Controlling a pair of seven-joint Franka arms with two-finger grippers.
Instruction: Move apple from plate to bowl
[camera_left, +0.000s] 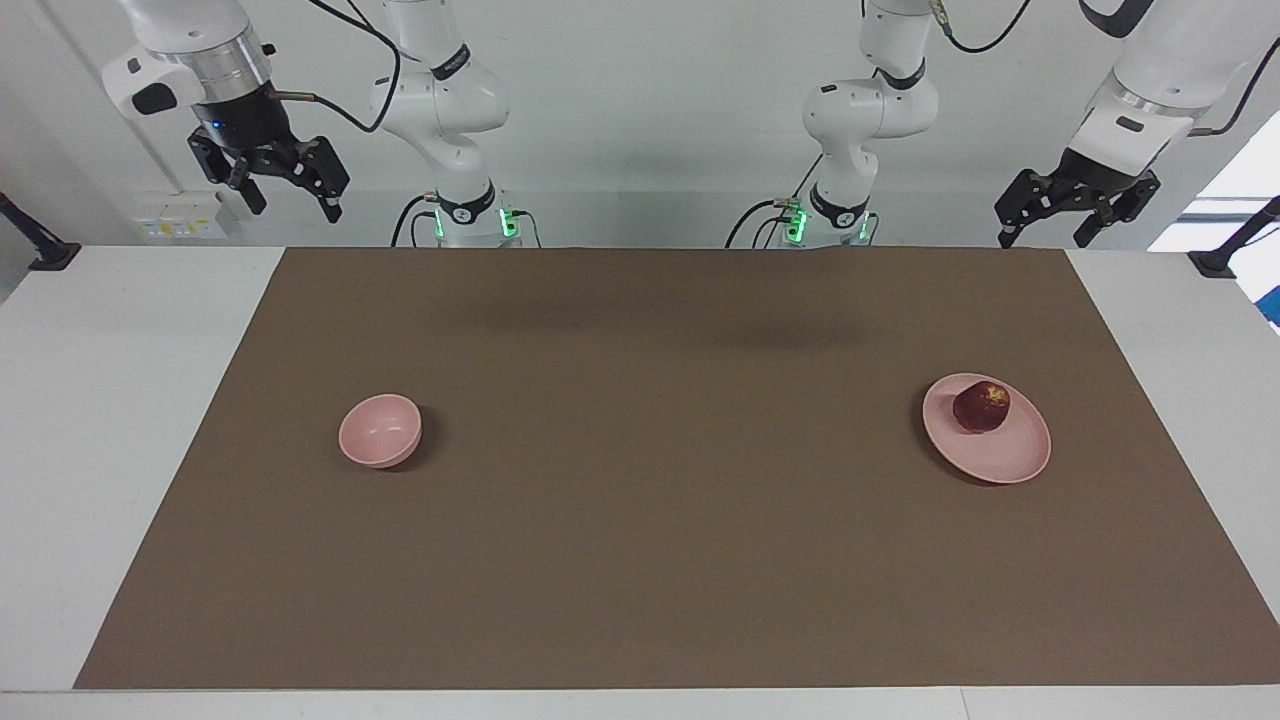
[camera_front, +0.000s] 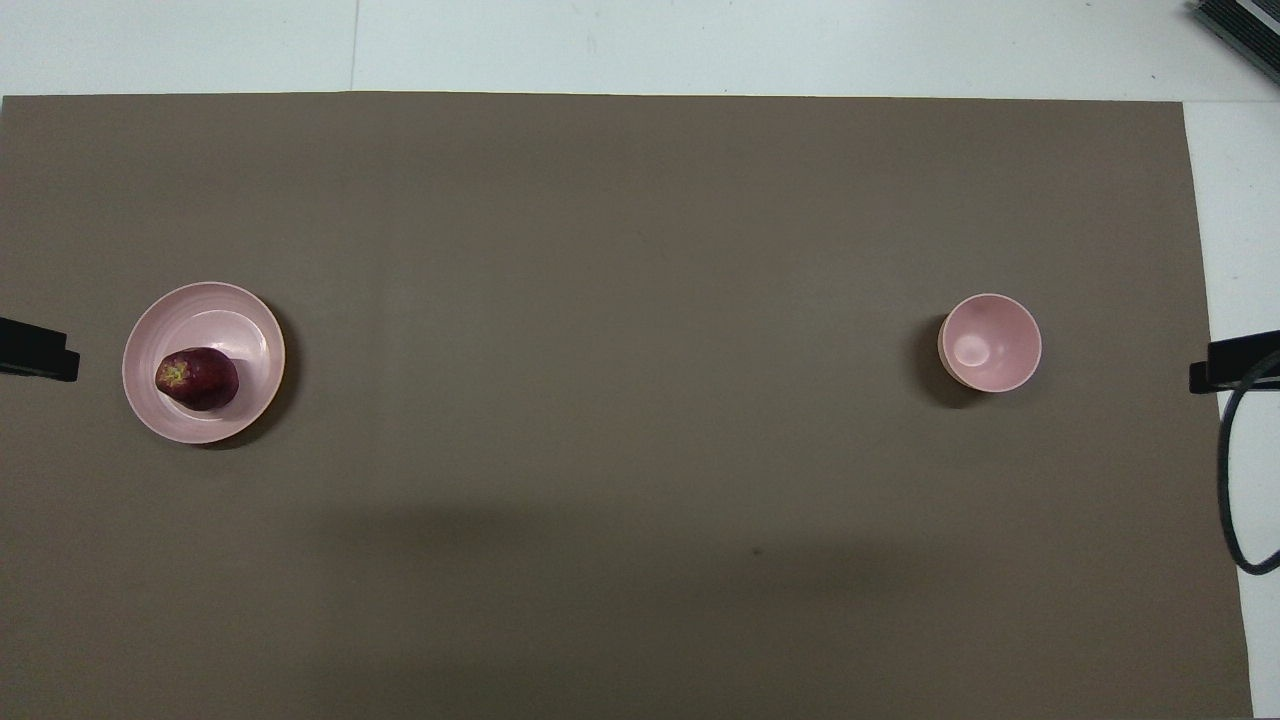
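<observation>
Next, my left gripper grabs the dark red apple (camera_front: 197, 379) by its rounded sides, to move the apple from plate to bowl (camera_front: 990, 343).
A dark red apple (camera_left: 981, 407) (camera_front: 197, 379) lies on the pale pink plate (camera_left: 1003, 460) (camera_front: 245, 318), toward the left arm's end of the table. The small pink bowl (camera_left: 380, 430) (camera_front: 990, 342) stands by itself toward the right arm's end, with nothing in it. My left gripper (camera_left: 1043, 238) hangs open high over its own end of the mat, well above the plate. Over the white table top at its own end, my right gripper (camera_left: 290, 205) is raised and open too. Neither holds anything.
A brown mat (camera_left: 640, 560) covers most of the white table (camera_left: 120, 400). Black clamp arms sit at the table's two ends (camera_left: 45, 255) (camera_left: 1215, 262). A black cable (camera_front: 1228, 480) loops over the white margin at the right arm's end.
</observation>
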